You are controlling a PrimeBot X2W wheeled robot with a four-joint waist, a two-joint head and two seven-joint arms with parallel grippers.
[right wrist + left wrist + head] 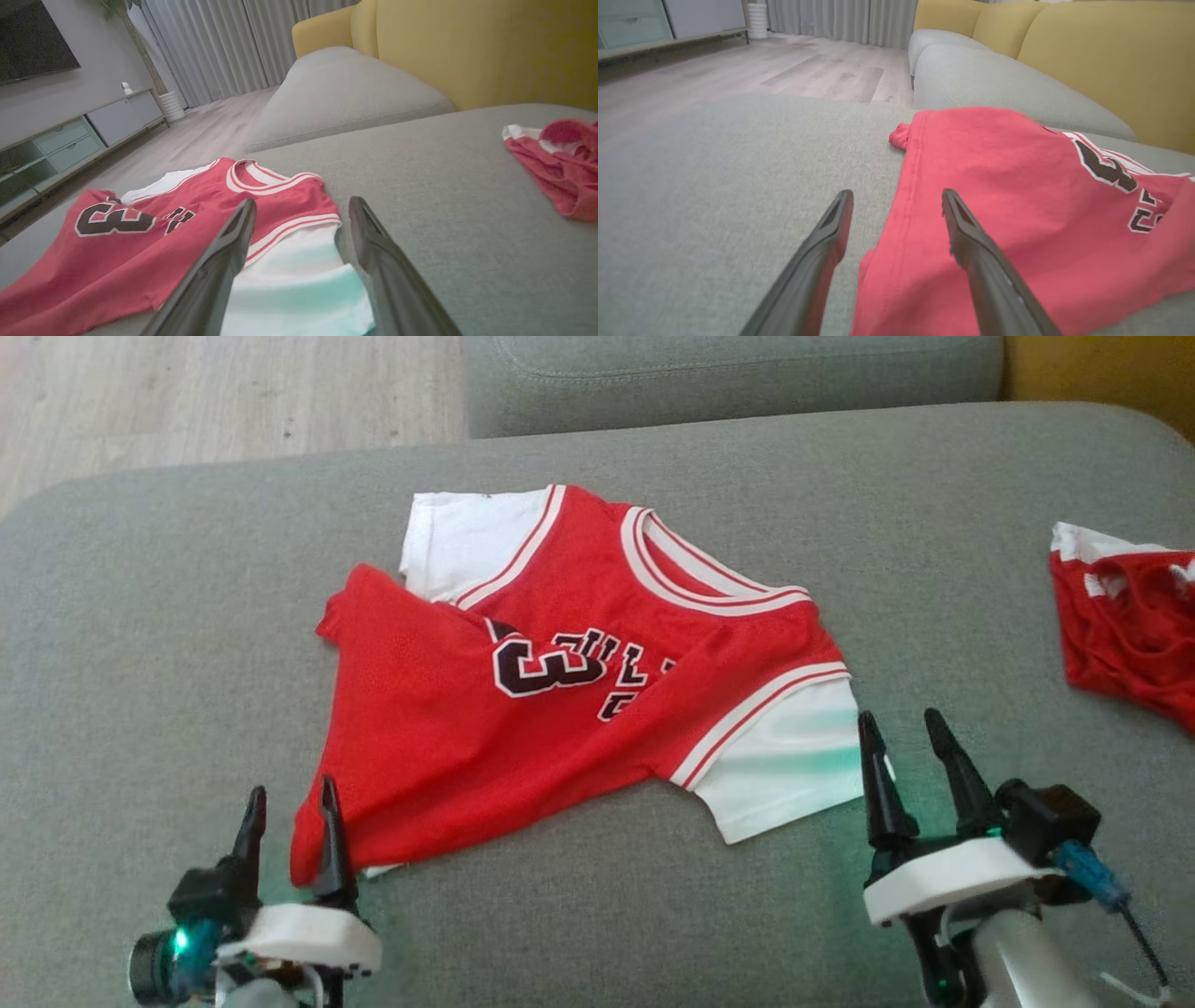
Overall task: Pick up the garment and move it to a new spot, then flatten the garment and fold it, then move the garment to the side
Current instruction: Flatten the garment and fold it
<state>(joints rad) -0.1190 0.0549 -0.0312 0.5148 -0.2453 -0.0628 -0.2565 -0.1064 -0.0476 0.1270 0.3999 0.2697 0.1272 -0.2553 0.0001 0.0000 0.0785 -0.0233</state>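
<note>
My left gripper grips the jersey by its red hem corner (304,861) next, where the hem's edge puckers up while the jersey's red body (431,722) lies spread.
The garment (579,672) is a red basketball jersey with white sleeves and dark lettering, lying partly folded on the grey sofa seat (168,616). Its lower left part is folded over the chest. My left gripper (289,793) stands open at the jersey's lower left corner, one finger over the red hem (896,242), nothing held. My right gripper (906,726) is open just right of the white sleeve (794,756). In the right wrist view the right gripper (302,205) hovers above that sleeve (299,275).
A second red and white garment (1130,625) lies crumpled at the seat's right edge, seen again (556,172) in the right wrist view. Another grey cushion (728,373) lies beyond, yellow backrests (1111,56) to the right, wooden floor (187,392) to the left.
</note>
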